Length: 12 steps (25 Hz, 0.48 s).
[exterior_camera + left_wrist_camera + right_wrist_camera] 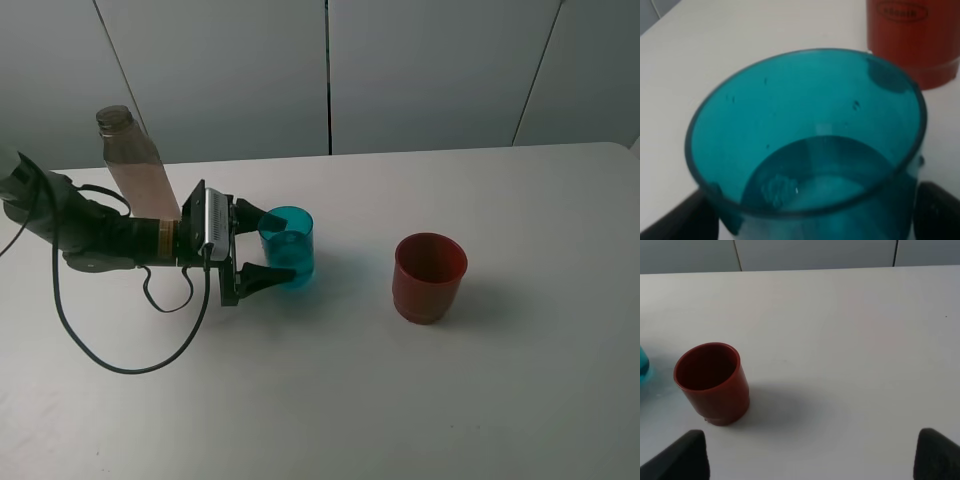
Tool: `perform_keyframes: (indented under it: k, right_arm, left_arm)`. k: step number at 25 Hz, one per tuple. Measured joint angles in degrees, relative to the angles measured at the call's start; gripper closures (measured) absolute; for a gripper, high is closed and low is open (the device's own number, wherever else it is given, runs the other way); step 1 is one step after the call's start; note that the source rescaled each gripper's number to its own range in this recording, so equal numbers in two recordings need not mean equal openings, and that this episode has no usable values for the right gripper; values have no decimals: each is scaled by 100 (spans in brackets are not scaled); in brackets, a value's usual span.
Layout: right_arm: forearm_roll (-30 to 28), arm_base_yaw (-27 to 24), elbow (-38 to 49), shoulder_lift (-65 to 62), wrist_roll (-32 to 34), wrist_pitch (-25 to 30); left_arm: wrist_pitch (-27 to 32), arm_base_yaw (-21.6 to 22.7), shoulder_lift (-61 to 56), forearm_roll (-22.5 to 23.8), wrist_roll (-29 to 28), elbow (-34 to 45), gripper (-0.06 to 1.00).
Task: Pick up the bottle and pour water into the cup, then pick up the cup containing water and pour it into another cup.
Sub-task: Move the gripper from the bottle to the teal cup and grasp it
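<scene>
My left gripper takes the teal tumbler by its side next, to pour into the red-brown cup. This leaves the tumbler's rim free.
The cup is a translucent teal tumbler that stands on the white table with water in its lower part, which shows in the left wrist view. My left gripper is open, with one finger on each side of the cup, close to its wall. The bottle, smoky brown-grey, stands behind my left arm. The other cup, red-brown and empty, stands to the right; it also shows in the right wrist view. My right gripper is open and empty, above the table to the right of the red cup.
A black cable loops on the table under my left arm. The table's back edge meets a grey panelled wall.
</scene>
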Motion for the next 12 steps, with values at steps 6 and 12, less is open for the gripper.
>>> perform_keyframes:
  k: [6, 12]
  right_arm:
    - [0, 0, 0, 0, 0, 0]
    - [0, 0, 0, 0, 0, 0]
  left_arm:
    - [-15, -234, 208, 5, -146, -325, -4]
    - [63, -377, 215, -29, -161, -478, 3]
